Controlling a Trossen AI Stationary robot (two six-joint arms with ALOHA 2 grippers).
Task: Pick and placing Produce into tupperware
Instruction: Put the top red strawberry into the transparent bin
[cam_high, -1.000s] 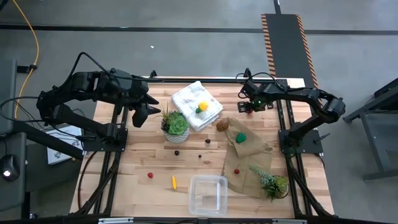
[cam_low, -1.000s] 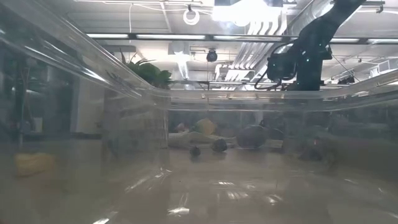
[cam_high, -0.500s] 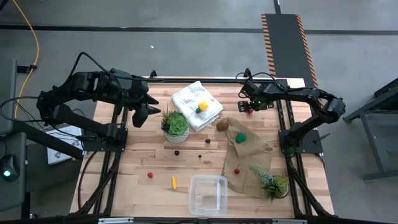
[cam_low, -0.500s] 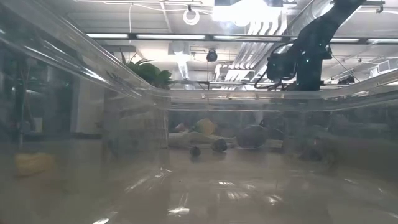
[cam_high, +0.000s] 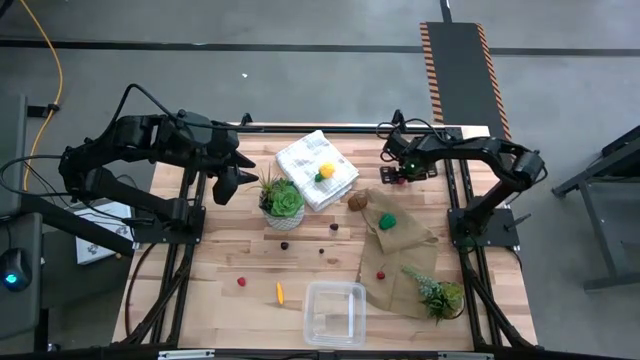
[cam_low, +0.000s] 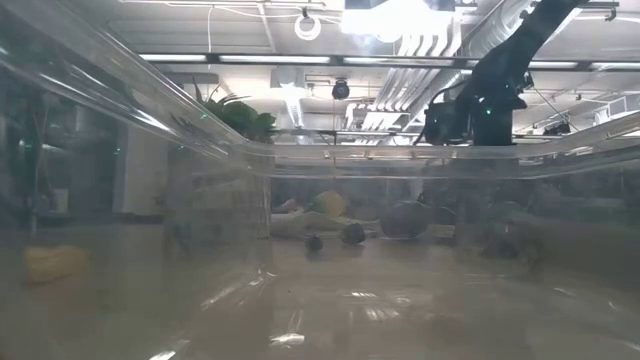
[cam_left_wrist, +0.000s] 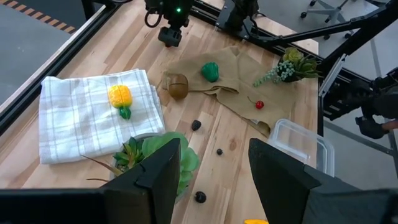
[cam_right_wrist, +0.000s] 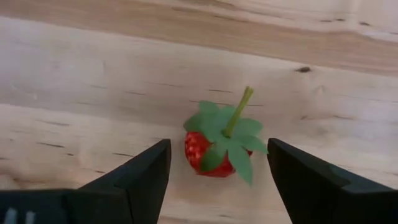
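Observation:
The red strawberry (cam_right_wrist: 211, 155) has my right gripper's fingers on either side of it under the green leaves in the right wrist view, so my right gripper should close. Closing now would hold it.
A red strawberry with green leaves and stalk (cam_right_wrist: 207, 152) lies on the bare wood at the table's far right. My right gripper (cam_right_wrist: 219, 180) (cam_high: 394, 174) points down over it, open, one finger on either side, touching nothing. The clear tupperware (cam_high: 335, 312) stands at the near edge. A yellow pineapple (cam_high: 326, 172) lies on the white cloth (cam_high: 305, 160). The brown kiwi (cam_high: 357, 202) and the green piece (cam_high: 387, 221) sit by and on the brown paper bag. The orange stick (cam_high: 280, 292), red berry (cam_high: 241, 282) and dark berries (cam_high: 284, 245) lie on the wood. My left gripper (cam_left_wrist: 214, 168) (cam_high: 232, 178) waits open, raised at the far left.
A potted succulent (cam_high: 281, 201) stands beside the cloth. A second spiky plant (cam_high: 437, 293) lies on the crumpled paper bag (cam_high: 400, 262) at the near right. Bare wood shows between the berries and the tupperware.
My right gripper has sunk a little toward the strawberry, still pointing down.

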